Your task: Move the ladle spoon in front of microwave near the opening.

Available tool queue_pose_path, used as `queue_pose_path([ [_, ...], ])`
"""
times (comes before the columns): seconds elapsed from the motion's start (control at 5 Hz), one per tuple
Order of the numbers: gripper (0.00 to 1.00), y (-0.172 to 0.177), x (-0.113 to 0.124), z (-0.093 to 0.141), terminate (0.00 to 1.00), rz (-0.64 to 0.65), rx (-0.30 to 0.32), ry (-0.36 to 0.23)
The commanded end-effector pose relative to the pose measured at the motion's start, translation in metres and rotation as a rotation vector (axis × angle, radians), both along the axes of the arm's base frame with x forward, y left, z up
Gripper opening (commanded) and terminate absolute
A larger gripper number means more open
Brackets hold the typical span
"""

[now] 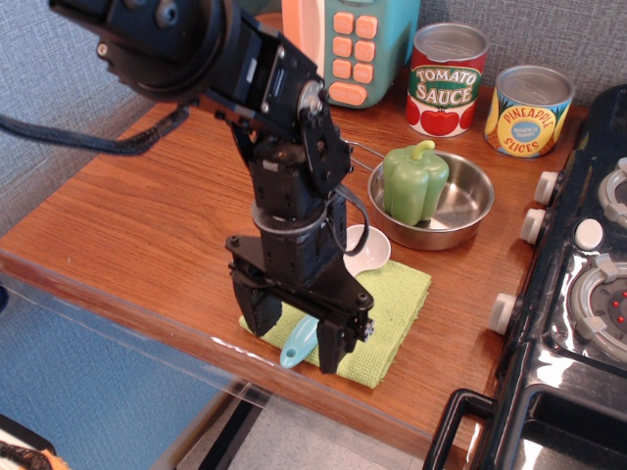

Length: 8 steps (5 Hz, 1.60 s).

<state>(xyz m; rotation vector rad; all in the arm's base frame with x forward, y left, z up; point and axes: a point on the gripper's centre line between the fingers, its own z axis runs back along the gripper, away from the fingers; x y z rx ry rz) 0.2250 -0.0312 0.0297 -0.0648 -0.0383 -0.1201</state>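
Observation:
The ladle spoon's white bowl (368, 249) is wide and round. My gripper should next grip its slim light blue handle (301, 339) to move the ladle spoon.
The ladle spoon lies on a green cloth (397, 308) near the table's front edge. Its white bowl (370, 251) and light blue handle end (297, 344) show; the stem is hidden behind my gripper. My gripper (297, 338) is open and lowered over the handle, one finger on each side of it. The microwave (358, 44) stands at the back, teal with salmon-orange buttons. Its opening is hidden behind my arm.
A steel pan (460, 208) holding a green pepper (415, 181) sits right of the cloth. A tomato sauce can (446, 78) and a pineapple slices can (529, 108) stand at the back. A black stove (578, 294) fills the right side.

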Motion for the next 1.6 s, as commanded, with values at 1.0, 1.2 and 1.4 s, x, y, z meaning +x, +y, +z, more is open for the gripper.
queue_pose_path([
  [1.0,0.00,-0.006,0.014,0.020,0.00,-0.039,-0.022,-0.059],
  [1.2,0.00,0.001,0.024,0.065,0.00,-0.040,-0.055,-0.164],
  [1.4,0.00,0.025,0.039,0.081,0.00,0.019,-0.049,-0.198],
])
